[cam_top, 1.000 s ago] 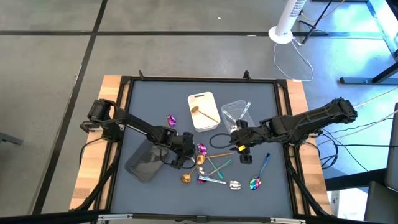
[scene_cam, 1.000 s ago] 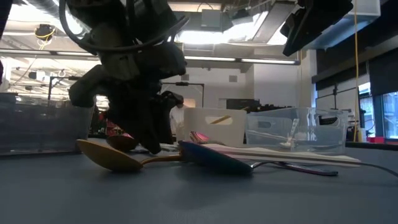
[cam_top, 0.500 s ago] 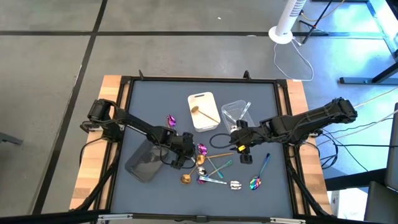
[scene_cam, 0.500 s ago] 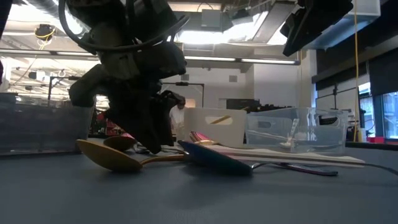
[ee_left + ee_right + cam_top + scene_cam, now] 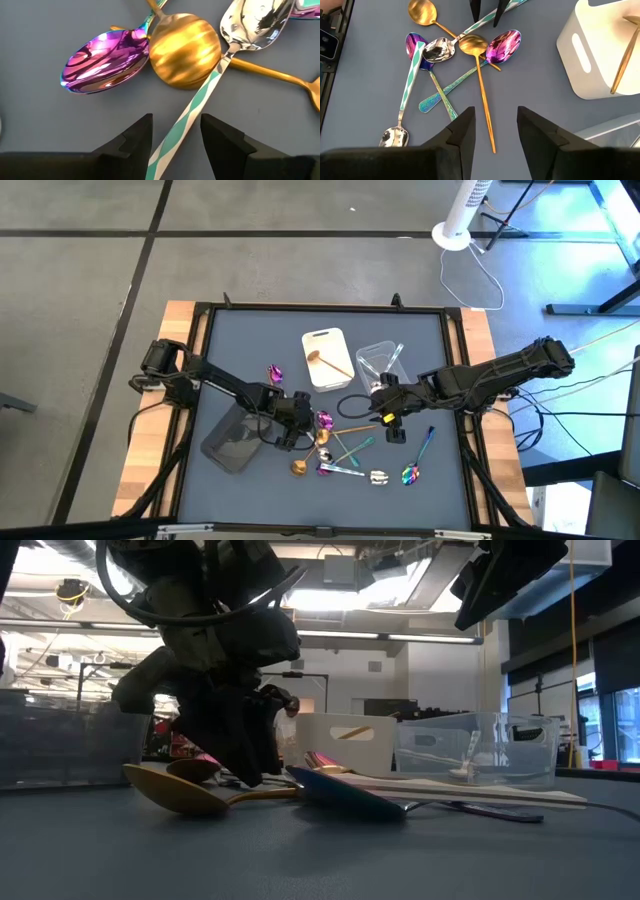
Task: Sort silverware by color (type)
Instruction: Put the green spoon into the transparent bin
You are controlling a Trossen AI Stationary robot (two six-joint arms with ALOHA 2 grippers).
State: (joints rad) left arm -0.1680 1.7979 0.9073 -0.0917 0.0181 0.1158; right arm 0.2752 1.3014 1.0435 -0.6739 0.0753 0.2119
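Note:
The silver spoon needs to be sorted into the clear tray, so my left gripper will grab the spoon by its teal-striped handle.
The silverware lies in a loose pile on the grey mat: gold, silver and iridescent spoons, crossing one another. My left gripper is open and low over the pile's left end. Its fingers stand on either side of the teal-striped handle of a silver spoon, beside a gold spoon bowl and a purple spoon. My right gripper is open above the pile's right side, with a long gold spoon's handle pointing toward it. One purple spoon lies apart.
A white tray holds a gold spoon, and a clear tray holds a silver piece. A dark grey tray sits left of the pile. A blue-purple spoon lies near the mat's right edge, and a black cable loops nearby.
In the low view my left gripper has kept still, staying low over the spoons. The silverware has not moved.

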